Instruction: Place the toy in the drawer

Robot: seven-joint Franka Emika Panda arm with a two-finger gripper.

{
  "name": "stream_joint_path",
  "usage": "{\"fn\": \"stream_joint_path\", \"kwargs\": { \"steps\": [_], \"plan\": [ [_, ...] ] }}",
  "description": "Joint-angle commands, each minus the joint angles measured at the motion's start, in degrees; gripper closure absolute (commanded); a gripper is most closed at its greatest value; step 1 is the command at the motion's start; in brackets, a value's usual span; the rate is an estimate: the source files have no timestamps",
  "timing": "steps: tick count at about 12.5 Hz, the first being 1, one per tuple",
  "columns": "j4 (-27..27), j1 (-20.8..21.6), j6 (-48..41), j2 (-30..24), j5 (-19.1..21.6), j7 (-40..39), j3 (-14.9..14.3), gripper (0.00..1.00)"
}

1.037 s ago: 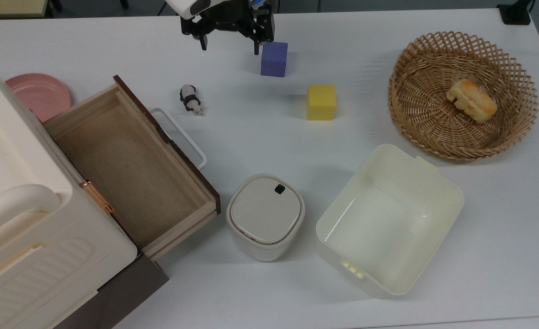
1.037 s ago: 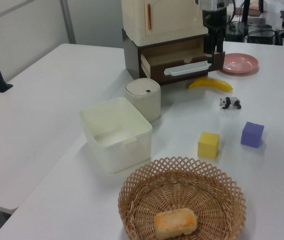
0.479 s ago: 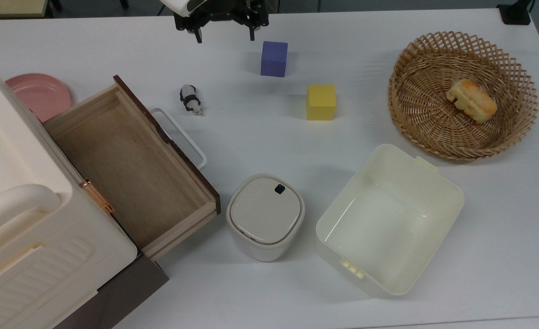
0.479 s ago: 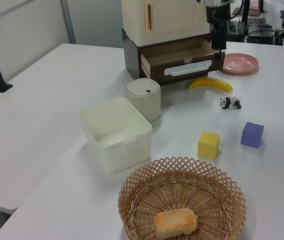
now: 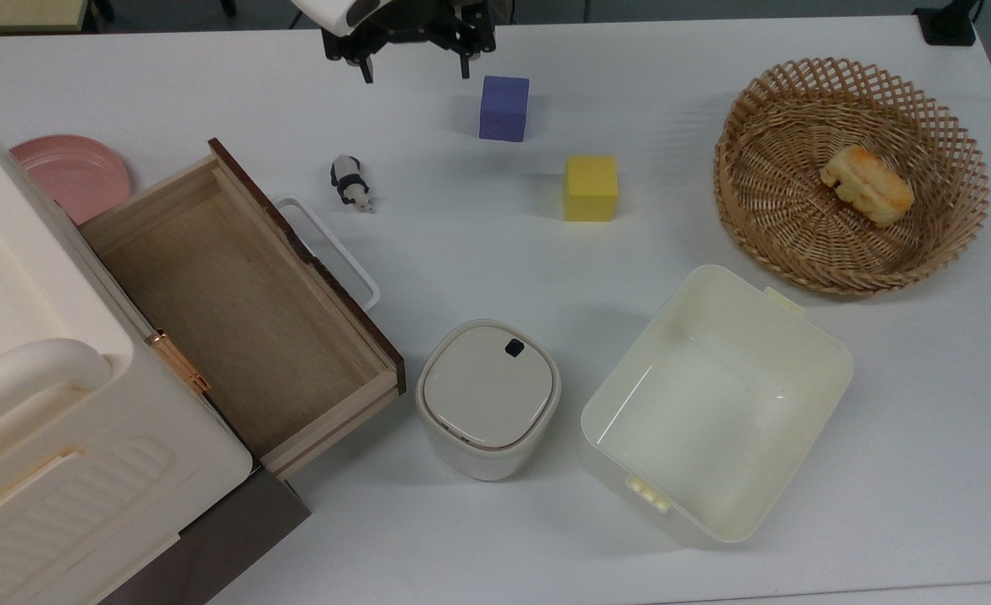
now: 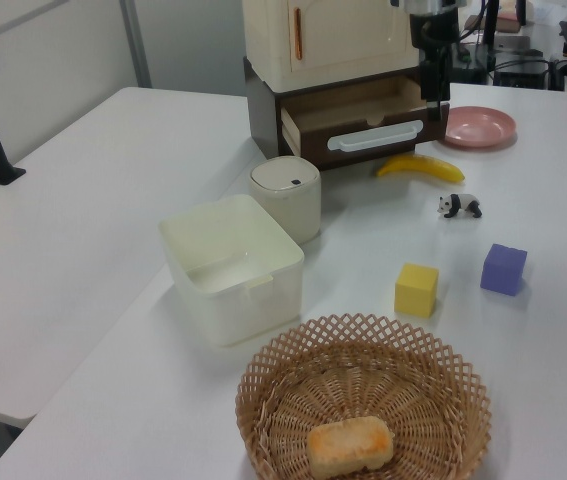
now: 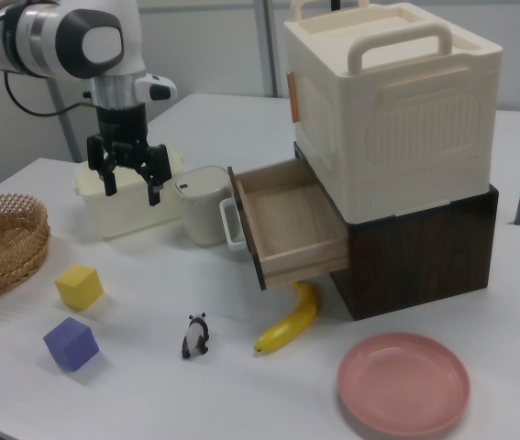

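Observation:
The toy panda should go in the open drawer, so my gripper next needs to grab it by its body.
The toy, a tiny black-and-white panda, stands on the white table just beyond the drawer's white loop handle; it also shows as the panda and the panda. The drawer is pulled out of the dark cabinet, light wood inside and empty, seen too as the drawer and the drawer. My gripper hangs open in the air above the table, at the top view's upper edge, up and right of the panda, holding nothing. In the right view the gripper points down, well above the table.
A purple cube and a yellow cube sit right of the panda. A wicker basket holds a bread piece. A cream bin, a lidded pot, a pink plate and a banana lie around the drawer.
The open gripper has moved toward the top view's upper edge, away from the purple cube, and has hardly moved in the last half second. The panda has stayed put.

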Motion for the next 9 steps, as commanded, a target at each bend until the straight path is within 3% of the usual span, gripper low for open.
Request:
{"fn": "stream_joint_path", "kwargs": {
  "steps": [1,9],
  "plan": [
    [0.26,0.47,3.27,1.56,1.19,0.24,-0.06,0.00],
    [-0.09,0.21,0.93,1.48,1.11,-1.51,0.21,0.00]
  ]
}}
